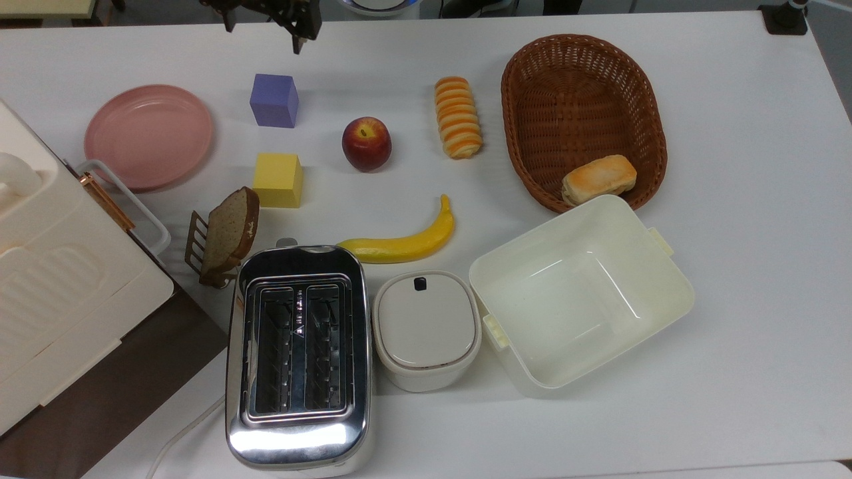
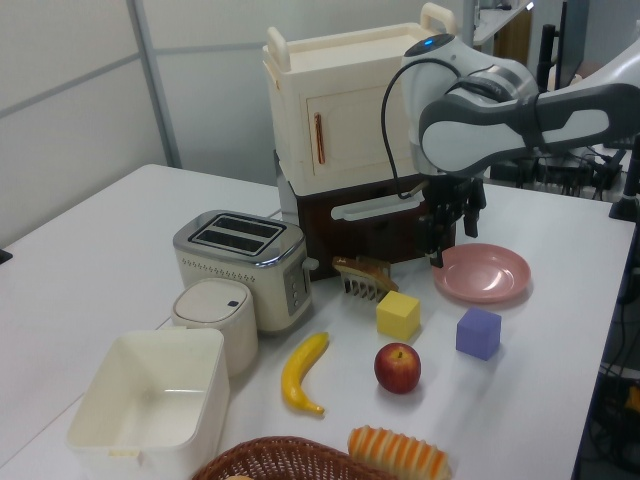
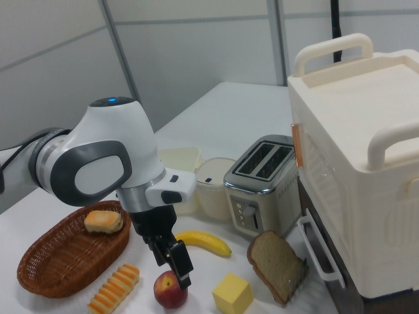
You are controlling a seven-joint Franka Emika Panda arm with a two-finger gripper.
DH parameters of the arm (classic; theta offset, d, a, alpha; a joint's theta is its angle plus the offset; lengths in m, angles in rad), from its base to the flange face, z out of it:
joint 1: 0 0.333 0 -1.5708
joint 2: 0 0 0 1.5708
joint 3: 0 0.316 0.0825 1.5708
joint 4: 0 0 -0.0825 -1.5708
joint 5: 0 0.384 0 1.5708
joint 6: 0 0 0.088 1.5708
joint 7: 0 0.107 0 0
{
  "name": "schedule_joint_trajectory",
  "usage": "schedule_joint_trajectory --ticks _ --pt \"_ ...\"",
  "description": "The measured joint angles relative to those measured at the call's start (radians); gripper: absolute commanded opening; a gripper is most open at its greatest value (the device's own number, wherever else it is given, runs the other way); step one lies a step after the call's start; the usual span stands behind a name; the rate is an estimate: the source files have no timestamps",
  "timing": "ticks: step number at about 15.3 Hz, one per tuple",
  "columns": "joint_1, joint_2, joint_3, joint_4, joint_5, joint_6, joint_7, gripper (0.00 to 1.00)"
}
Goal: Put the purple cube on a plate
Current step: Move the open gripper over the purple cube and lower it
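My gripper is going to grab the purple cube [image 2: 478, 333] by its opposite sides next, to put it on the pink plate [image 2: 484, 273].
The purple cube [image 1: 274, 100] sits on the white table, to the top view's right of the pink plate [image 1: 148, 136], with a bare gap between them. In the left view, the purple cube [image 2: 478, 333] stands in front of the plate [image 2: 481, 273]. My gripper [image 1: 263, 32] hangs open and empty at the table's far edge in the top view, above and beyond the cube, touching nothing. In the left view, the gripper [image 2: 442, 238] hovers near the plate's left rim. The right view has the gripper [image 3: 177, 263] above the apple [image 3: 170, 290].
A yellow cube [image 1: 277, 179], an apple [image 1: 366, 143] and a striped bread roll [image 1: 457, 117] lie near the purple cube. A banana [image 1: 403, 243], toaster [image 1: 297, 356], bread slice on a rack [image 1: 226, 233], lidded pot [image 1: 426, 329], cream tub [image 1: 579, 293] and basket [image 1: 582, 113] stand further off. A cream cabinet [image 1: 53, 293] borders the plate.
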Motion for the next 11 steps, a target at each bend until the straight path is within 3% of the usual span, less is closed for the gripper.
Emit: schedule_joint_trajectory --ticks 2,8,11 --pt "-0.036 0.008 0.035 0.0 0.013 0.001 -0.014 1.0" --pt "-0.049 0.043 0.035 -0.008 0.015 0.026 -0.022 1.0" --pt "-0.053 0.048 0.035 -0.083 0.014 0.112 -0.022 1.0"
